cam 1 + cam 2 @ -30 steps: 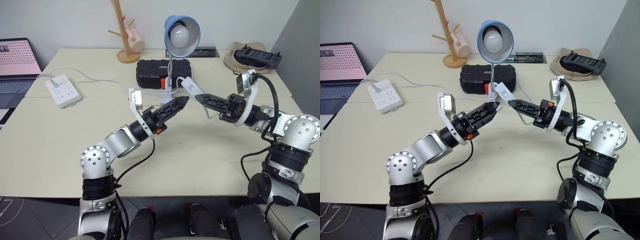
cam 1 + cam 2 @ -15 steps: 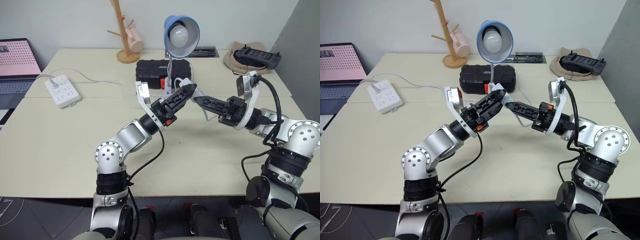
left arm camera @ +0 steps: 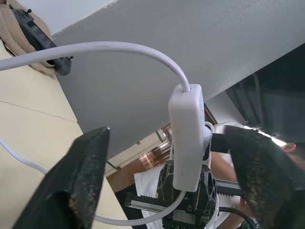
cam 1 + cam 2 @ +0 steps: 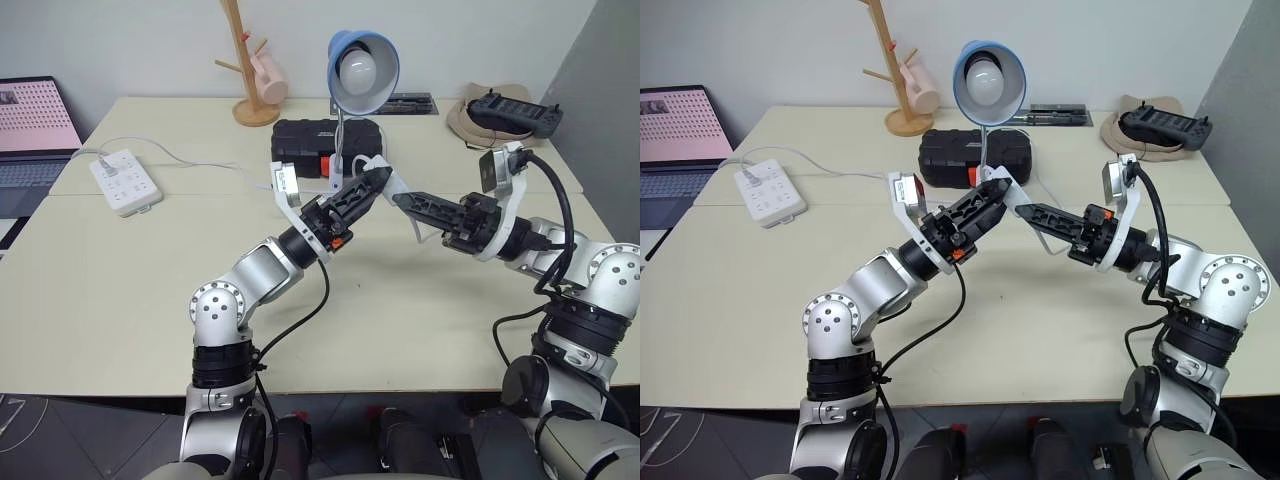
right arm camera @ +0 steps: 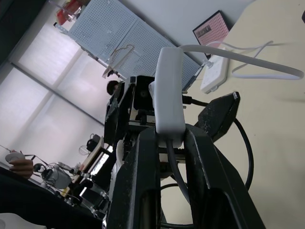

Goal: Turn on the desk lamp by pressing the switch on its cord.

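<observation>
My right gripper stays shut on the switch's lower end. My left gripper should next squeeze the switch by its middle, where both sides of the switch are free.
The desk lamp, with a blue shade and a white bulb, stands at the back of the table. My right gripper is raised over the table and shut on the lower end of the white switch. The cord loops out of the top of the switch. My left gripper meets the switch from the other side. It is open, with one finger on each side of the switch and a gap to each.
A white power strip lies at the left of the table. A black case sits behind the lamp's base. A wooden mug tree, a laptop and a hat with a controller line the back.
My left gripper has moved up and forward until its fingers stand either side of the switch. The right gripper kept its hold in the same place.
</observation>
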Controlling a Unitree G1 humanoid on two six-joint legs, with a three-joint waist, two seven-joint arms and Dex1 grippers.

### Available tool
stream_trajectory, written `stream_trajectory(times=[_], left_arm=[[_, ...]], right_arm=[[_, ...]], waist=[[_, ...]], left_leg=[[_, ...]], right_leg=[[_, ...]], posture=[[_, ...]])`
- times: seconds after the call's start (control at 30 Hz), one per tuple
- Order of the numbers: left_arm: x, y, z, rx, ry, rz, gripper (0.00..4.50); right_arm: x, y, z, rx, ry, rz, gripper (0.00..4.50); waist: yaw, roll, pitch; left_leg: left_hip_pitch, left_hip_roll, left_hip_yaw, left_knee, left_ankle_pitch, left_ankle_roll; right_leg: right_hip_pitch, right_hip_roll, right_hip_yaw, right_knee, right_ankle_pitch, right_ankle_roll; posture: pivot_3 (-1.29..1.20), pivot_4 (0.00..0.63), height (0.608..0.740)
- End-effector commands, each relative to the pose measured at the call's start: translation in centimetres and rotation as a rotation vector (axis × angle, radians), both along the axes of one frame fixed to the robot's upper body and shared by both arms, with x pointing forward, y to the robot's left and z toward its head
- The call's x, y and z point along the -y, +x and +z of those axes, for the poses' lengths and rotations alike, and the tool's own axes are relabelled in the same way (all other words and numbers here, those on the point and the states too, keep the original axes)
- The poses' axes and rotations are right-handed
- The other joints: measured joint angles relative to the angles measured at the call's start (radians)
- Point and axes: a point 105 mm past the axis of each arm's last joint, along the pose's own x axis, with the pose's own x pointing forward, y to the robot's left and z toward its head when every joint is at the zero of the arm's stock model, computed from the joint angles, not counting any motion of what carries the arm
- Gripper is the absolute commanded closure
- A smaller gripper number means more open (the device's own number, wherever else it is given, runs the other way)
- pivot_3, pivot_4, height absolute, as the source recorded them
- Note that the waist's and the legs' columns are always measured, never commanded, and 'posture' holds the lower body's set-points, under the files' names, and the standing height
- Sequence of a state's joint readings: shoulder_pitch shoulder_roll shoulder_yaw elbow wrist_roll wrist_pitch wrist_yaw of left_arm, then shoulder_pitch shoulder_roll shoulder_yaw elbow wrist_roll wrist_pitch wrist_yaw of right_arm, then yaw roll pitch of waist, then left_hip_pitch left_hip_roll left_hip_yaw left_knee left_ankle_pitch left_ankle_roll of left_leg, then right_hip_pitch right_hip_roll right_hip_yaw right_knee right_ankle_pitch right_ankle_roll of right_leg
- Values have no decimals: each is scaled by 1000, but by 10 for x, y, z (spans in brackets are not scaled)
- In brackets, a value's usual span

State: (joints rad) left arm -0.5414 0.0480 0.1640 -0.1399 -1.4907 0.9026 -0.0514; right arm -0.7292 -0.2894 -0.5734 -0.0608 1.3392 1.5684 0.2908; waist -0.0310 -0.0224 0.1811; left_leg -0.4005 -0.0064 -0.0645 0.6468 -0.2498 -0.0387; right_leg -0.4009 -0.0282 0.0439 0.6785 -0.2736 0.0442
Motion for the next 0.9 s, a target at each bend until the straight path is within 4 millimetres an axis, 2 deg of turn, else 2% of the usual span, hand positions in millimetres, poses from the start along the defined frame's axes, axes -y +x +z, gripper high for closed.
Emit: stream_trajectory(times=[0.03,0.43,0.83,0.87,0.9], left_arm=[[-2,-5,11,31,-43,-6,1471],[-1,-6,15,41,-57,-15,3899],[-2,-3,17,59,-34,22,4049],[-3,-4,19,59,-52,11,3490],[-3,-7,21,63,-75,-7,3350]], right_arm=[[3,-4,8,33,29,9,4166],[2,-5,6,14,30,3,4166],[3,-5,5,2,31,-6,4166],[3,-5,5,1,32,-6,4166],[3,-5,5,1,34,-4,4166]], waist=[[0,0,0],[0,0,0],[0,-1,0],[0,-1,0],[1,-1,0]], left_leg=[[0,0,0,0,0,0],[0,0,0,0,0,0],[-1,1,0,0,0,0],[-1,1,0,0,0,0],[-1,1,0,0,0,0]], right_leg=[[0,0,0,0,0,0],[0,1,0,-1,0,0],[0,1,0,-2,0,0],[0,1,0,-2,0,0],[0,1,0,-3,0,0]], posture=[[0,150,740],[0,150,740],[0,150,740],[0,150,740],[0,150,740]])
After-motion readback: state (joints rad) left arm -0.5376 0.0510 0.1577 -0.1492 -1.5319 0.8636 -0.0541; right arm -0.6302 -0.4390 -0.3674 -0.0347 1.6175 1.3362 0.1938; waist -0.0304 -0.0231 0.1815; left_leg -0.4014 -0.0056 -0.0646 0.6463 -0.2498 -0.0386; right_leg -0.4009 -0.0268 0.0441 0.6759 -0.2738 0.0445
